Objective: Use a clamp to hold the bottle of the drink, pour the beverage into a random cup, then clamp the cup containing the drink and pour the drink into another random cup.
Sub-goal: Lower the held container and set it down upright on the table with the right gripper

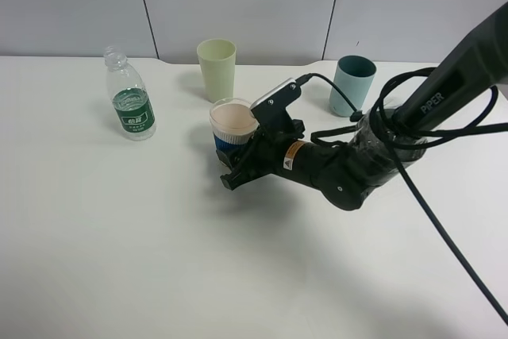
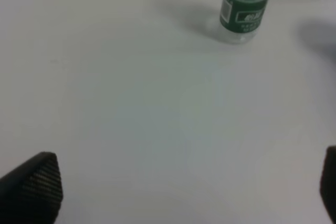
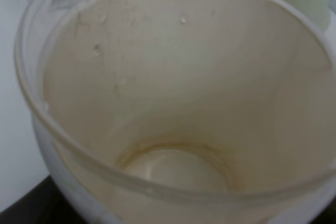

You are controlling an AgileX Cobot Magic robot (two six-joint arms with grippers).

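Note:
My right gripper releases the blue-sleeved paper cup now, since the cup's lower edge meets the table beside my fingers and the cup would stand.
The bottle of the drink [image 1: 130,105] stands upright at the left of the table; the left wrist view shows its green label [image 2: 245,4]. My right gripper [image 1: 234,155] is shut on the blue-sleeved paper cup [image 1: 232,126], which is held upright at the table's middle. The right wrist view looks straight into this cup [image 3: 173,77], where a brownish stain rings the bottom. The pale yellow-green tumbler [image 1: 217,69] stands just behind the cup. My left gripper [image 2: 181,192] is open over bare table, well short of the bottle, and is out of the high view.
A teal cup [image 1: 352,85] stands at the back right, behind the right arm [image 1: 357,168]. The arm's black cables [image 1: 429,196] trail over the table [image 1: 159,260] on the right. A grey wall runs behind the table's far edge.

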